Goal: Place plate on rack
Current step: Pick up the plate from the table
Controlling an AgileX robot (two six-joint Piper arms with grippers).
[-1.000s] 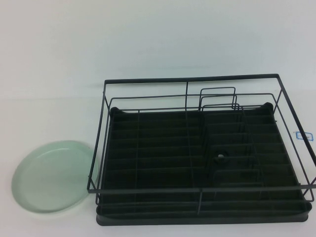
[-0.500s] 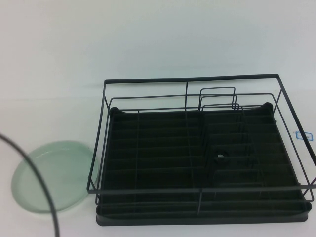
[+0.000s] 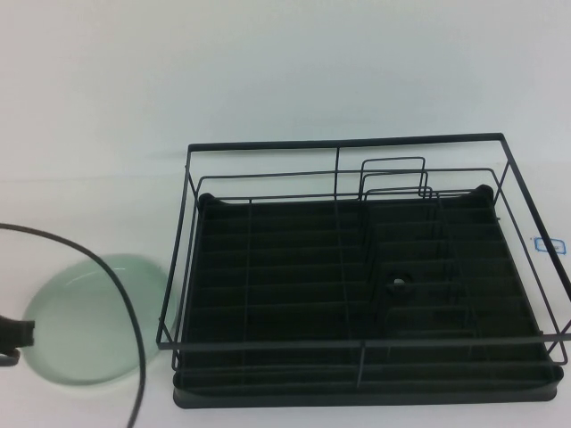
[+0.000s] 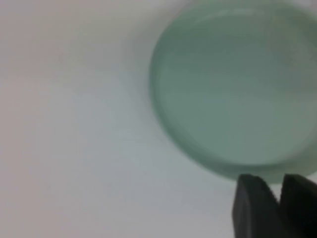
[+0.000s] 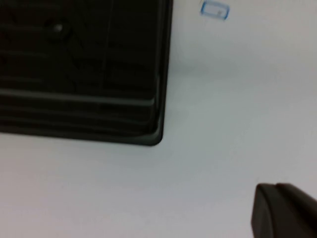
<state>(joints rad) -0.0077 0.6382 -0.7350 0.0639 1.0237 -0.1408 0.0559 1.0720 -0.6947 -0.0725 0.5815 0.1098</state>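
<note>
The plate's round side is much wider than my fingers, so my left gripper should next grab the plate by its thin raised rim [image 4: 260, 172].
The pale mint-green plate [image 3: 89, 319] lies flat on the white table, left of the rack [image 3: 366, 267]; it fills the far part of the left wrist view [image 4: 233, 84]. My left gripper [image 3: 11, 339] enters at the table's left edge, beside the plate's left rim. In its wrist view the left gripper [image 4: 278, 181] is just short of the plate's near rim, fingertips close together with nothing between them. The black wire rack with its ribbed tray holds no dishes; one corner shows in the right wrist view [image 5: 99, 74]. My right gripper [image 5: 280, 187] is shut and empty over bare table beside that corner.
A black cable [image 3: 120, 294] from the left arm arcs over the plate in the high view. A small blue-outlined tag [image 3: 549, 244] lies on the table right of the rack, also in the right wrist view [image 5: 214, 10].
My left arm has come into the high view from the left edge; its cable now arcs further right across the plate. Plate and rack have not moved.
</note>
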